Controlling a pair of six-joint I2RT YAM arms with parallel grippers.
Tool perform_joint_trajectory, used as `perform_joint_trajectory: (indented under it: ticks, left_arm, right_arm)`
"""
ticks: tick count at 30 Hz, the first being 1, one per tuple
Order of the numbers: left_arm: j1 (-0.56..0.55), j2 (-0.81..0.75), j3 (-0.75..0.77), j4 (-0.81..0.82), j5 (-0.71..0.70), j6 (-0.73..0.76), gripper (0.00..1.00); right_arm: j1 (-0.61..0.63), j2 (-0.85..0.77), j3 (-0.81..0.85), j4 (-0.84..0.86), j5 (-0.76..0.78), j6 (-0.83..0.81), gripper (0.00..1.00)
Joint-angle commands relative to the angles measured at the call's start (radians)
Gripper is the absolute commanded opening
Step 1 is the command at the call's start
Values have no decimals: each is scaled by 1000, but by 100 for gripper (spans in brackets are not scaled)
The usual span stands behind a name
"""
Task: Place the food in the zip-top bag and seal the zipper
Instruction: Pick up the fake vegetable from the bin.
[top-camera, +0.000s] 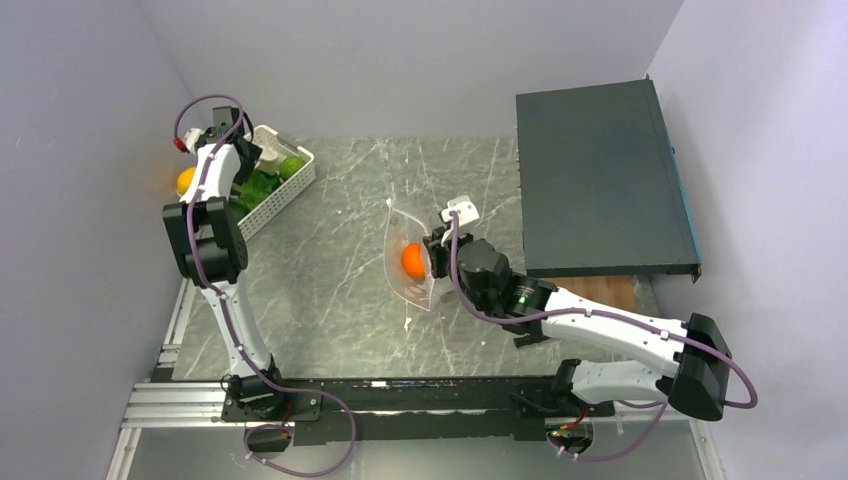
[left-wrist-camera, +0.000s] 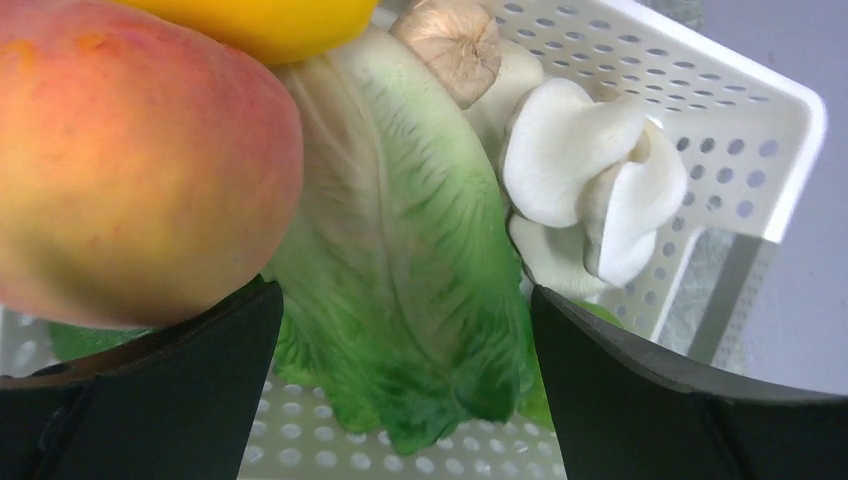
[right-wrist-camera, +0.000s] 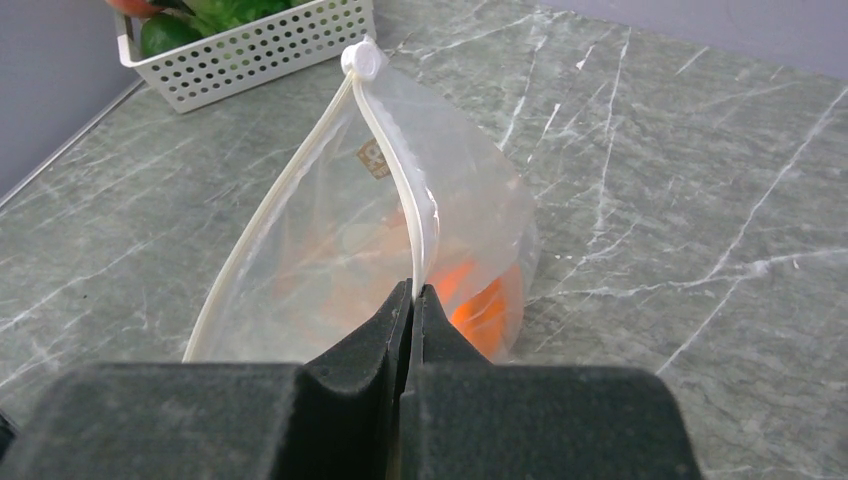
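The pale end of the leaf stays free to go into the bag first. My left gripper should next grab the lettuce leaf (left-wrist-camera: 400, 250) across its green leafy end (left-wrist-camera: 418, 342).
The clear zip-top bag (top-camera: 405, 270) stands mouth-up at the table's middle with a red-orange round fruit (top-camera: 413, 260) inside. My right gripper (right-wrist-camera: 412, 292) is shut on the bag's rim, pinching the whitish zipper (right-wrist-camera: 402, 170) strip; the mouth gapes open to the left of the pinch. My left gripper (left-wrist-camera: 405, 340) is open and hovers low in the white basket (left-wrist-camera: 745, 110), its fingers either side of a lettuce leaf (left-wrist-camera: 400, 250). A red-orange fruit (left-wrist-camera: 130, 160) lies against the left finger. Pale mushrooms (left-wrist-camera: 590, 190) and yellow citrus (left-wrist-camera: 270, 20) lie beyond.
The white slotted basket (top-camera: 290, 190) sits at the back left by the wall, holding a round green fruit (top-camera: 292, 166) and other greens. A dark grey flat box (top-camera: 600, 180) fills the back right, with a wooden board (top-camera: 612, 290) under its near edge.
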Motion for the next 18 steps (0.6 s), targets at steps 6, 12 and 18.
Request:
perform_joint_trajectory:
  ticks: [6,12,18]
  left_arm:
    - [24,95,33,8,-40,-54,98]
    - [49,129,25,-8,26,-88,95]
    - [57,121,6,29,34,-64,93]
  right_arm:
    - [2,-19,4,70,29,-16,0]
    - [3,-37,0,70,24,-13,0]
    - [11,-34,0,75,33,-19,0]
